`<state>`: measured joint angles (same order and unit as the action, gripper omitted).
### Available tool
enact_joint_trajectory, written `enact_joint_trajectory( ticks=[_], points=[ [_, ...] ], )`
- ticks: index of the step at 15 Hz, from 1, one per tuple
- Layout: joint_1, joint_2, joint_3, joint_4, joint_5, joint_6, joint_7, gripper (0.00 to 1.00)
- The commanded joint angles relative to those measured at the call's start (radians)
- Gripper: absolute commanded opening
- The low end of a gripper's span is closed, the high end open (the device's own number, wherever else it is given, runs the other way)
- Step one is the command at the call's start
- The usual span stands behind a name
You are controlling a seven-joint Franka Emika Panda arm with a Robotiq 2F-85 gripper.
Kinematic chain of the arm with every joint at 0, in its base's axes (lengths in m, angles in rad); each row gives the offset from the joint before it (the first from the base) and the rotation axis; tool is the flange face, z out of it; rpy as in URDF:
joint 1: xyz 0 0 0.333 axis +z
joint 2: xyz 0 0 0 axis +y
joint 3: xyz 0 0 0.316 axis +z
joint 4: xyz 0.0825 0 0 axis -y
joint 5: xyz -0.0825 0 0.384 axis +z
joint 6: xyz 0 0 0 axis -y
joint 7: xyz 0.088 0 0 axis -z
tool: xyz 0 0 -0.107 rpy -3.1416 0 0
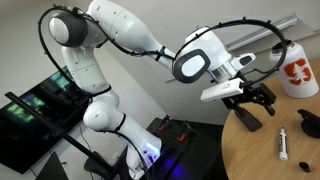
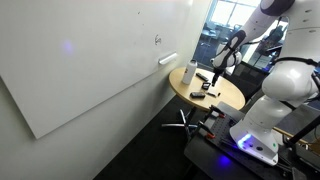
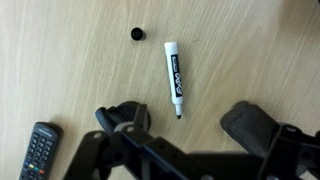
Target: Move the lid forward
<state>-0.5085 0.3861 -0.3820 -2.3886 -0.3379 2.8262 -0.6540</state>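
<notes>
My gripper takes the black lid beside the marker pen next. Its fingers go on both sides of the lid's raised top handle, so the lid moves back toward my base lying flat.
The lid (image 3: 137, 34) is a small black round cap lying on the wooden table at the upper left of the wrist view. My gripper (image 3: 187, 125) is open and empty, hovering above the table with its two dark fingers spread wide; the lid lies well beyond the fingers, apart from them. In both exterior views my gripper (image 1: 250, 100) (image 2: 217, 70) hangs over the round table. The lid is a small black spot near the marker in exterior view 1.
A white marker pen (image 3: 173, 78) lies between the lid and my fingers, also seen in an exterior view (image 1: 284, 145). A black remote (image 3: 38, 150) lies at the lower left. A white bottle (image 1: 297, 70) (image 2: 191, 72) stands on the round table (image 1: 262, 150) (image 2: 228, 100).
</notes>
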Motion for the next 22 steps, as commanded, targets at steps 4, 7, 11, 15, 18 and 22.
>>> enact_joint_trajectory(
  ticks=[4,7,11,15,18,22],
  points=[
    [0.017,0.037,-0.011,0.038,-0.030,0.023,0.019,1.00],
    [-0.001,0.089,0.003,0.112,-0.041,0.019,-0.020,1.00],
    [-0.052,0.176,0.047,0.221,-0.065,0.035,-0.171,1.00],
    [-0.212,0.257,0.200,0.331,0.004,0.017,-0.448,1.00],
    [-0.283,0.308,0.264,0.401,0.039,-0.013,-0.567,1.00],
    [-0.310,0.367,0.284,0.478,0.055,-0.046,-0.628,0.72]
  ],
)
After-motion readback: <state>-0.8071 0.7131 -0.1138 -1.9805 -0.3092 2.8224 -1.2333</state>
